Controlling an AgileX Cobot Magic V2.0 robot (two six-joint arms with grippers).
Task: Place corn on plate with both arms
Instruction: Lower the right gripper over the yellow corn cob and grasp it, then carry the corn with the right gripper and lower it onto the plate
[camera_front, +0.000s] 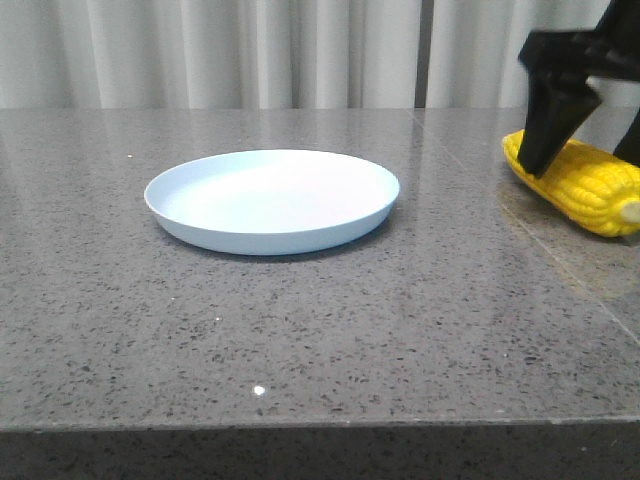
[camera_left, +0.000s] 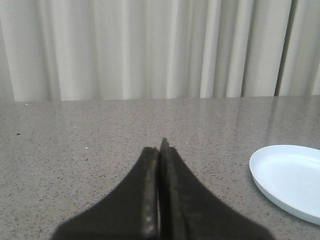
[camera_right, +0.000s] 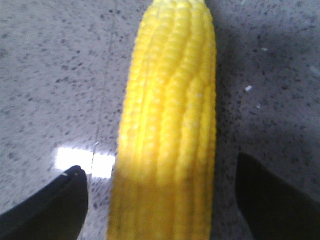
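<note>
The right gripper's fingers reach down beside the yellow corn (camera_front: 590, 188) near the table. The gripper is ready and should close on the corn.
The yellow corn (camera_front: 590, 188) lies on the table at the far right, pale cut end toward the front. My right gripper (camera_front: 548, 150) is low over it, open, one finger on each side of the cob; in the right wrist view the corn (camera_right: 170, 130) runs between the two fingers (camera_right: 55, 205) with gaps on both sides. The pale blue plate (camera_front: 185, 222) sits empty at the table's middle and shows at the edge of the left wrist view (camera_left: 270, 175). My left gripper (camera_left: 160, 150) is shut and empty, left of the plate, not seen in the front view.
The grey speckled stone table (camera_front: 320, 330) has a front edge near the bottom of the front view. A seam (camera_front: 560, 260) runs through the tabletop close to the corn. White curtains (camera_front: 250, 50) hang behind the table.
</note>
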